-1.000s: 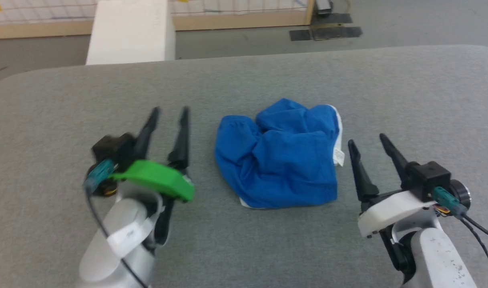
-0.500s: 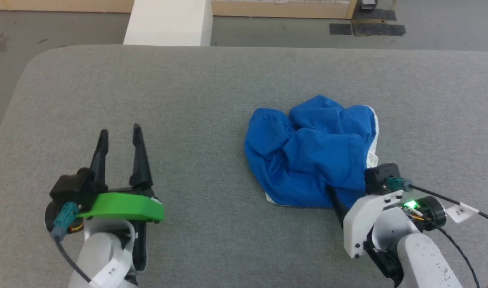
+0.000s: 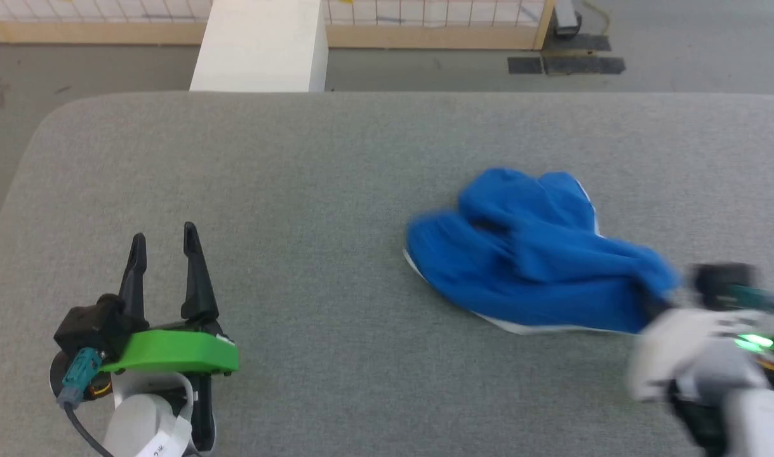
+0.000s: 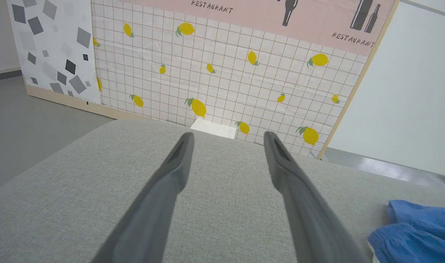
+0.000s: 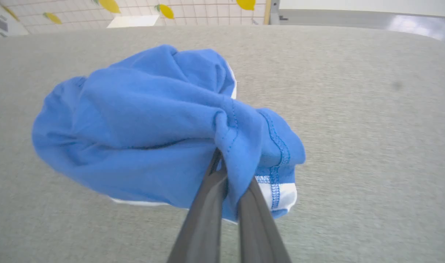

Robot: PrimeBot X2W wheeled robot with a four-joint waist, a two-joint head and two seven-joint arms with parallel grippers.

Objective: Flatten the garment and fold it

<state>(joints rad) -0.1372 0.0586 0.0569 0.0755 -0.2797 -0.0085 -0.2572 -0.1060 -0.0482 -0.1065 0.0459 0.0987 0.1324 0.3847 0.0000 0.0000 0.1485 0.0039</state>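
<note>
I should next stretch the bunched garment flat, so I need to grab the blue garment with my left gripper by its gathered edge [image 3: 431, 225] beside the white band [image 3: 413, 263].
The royal-blue garment [image 3: 539, 254] lies bunched on the grey padded table [image 3: 336, 165], right of centre, a white edge band along its near side. My right gripper [image 5: 227, 160] is shut on a stitched fold of the garment [image 5: 142, 120] and draws that corner out to the right; its blurred body shows at the lower right [image 3: 663, 303]. My left gripper [image 3: 161, 238] stands open at the lower left, well clear of the cloth, fingers [image 4: 178, 160] spread with nothing between them. The garment's edge [image 4: 415, 233] peeks in at the left wrist view's lower right.
A white block [image 3: 260, 44] stands behind the table's far edge, with a tiled lemon-pattern wall panel [image 4: 226, 73] beyond it. Grey floor surrounds the table; its rounded far-left corner [image 3: 50, 117] is in view.
My right gripper has closed on the garment's near right part and pulled it rightward, stretching the cloth. The left gripper drew back toward the lower left. The camera also shifted.
</note>
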